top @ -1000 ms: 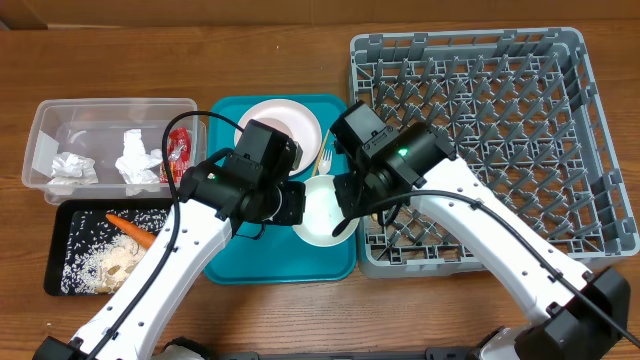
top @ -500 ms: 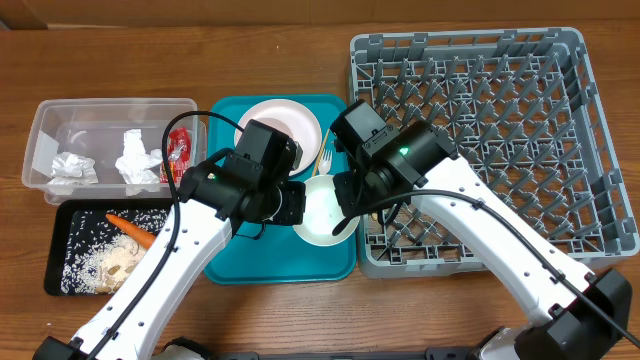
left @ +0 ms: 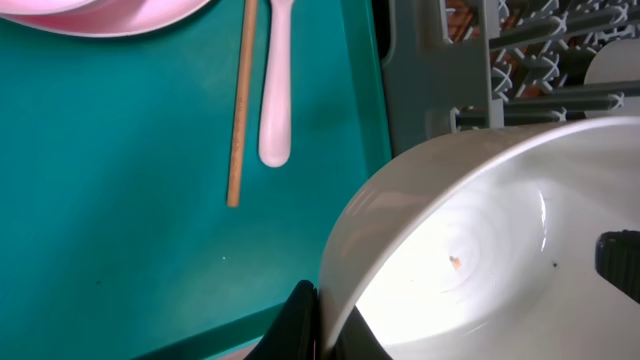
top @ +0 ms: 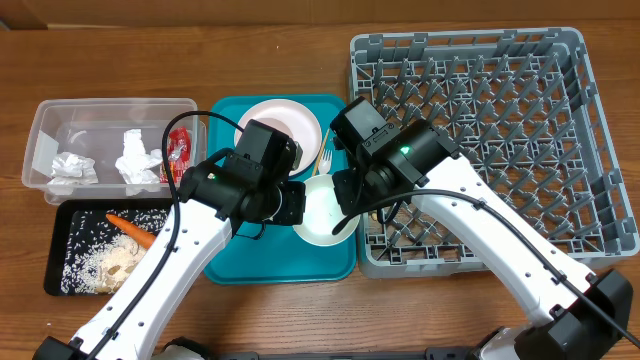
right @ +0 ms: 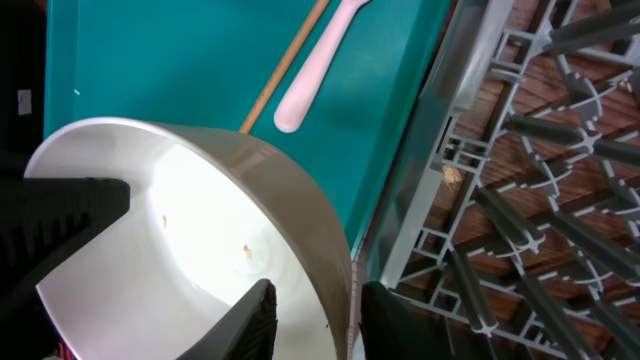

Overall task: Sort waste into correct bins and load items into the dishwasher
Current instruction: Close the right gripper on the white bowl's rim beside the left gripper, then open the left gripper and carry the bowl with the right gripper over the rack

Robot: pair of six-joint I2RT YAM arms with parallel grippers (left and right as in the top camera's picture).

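Next, my right gripper takes hold of the white bowl's rack-side rim (right: 331, 322), opposite my left gripper, to take the bowl over and load the dishwasher.
A white bowl (top: 320, 210) sits tilted at the right side of the teal tray (top: 232, 262), against the grey dishwasher rack (top: 465, 42). My left gripper (left: 322, 322) is shut on the bowl's (left: 480, 240) left rim, one finger inside and one outside. My right gripper (right: 325, 320) straddles the opposite rim of the bowl (right: 180, 220), open, with a gap on each side of the wall. Beyond the bowl lie a wooden chopstick (left: 238, 110) and a pale fork (left: 275, 90). A pink plate (top: 280, 125) rests at the tray's far end.
A clear tub (top: 60, 110) at the left holds white napkins (top: 135, 160) and a red wrapper (top: 179, 150). In front of it a black tray (top: 58, 240) carries a carrot (top: 128, 228) and rice-like crumbs (top: 105, 265). Both arms crowd the tray's middle.
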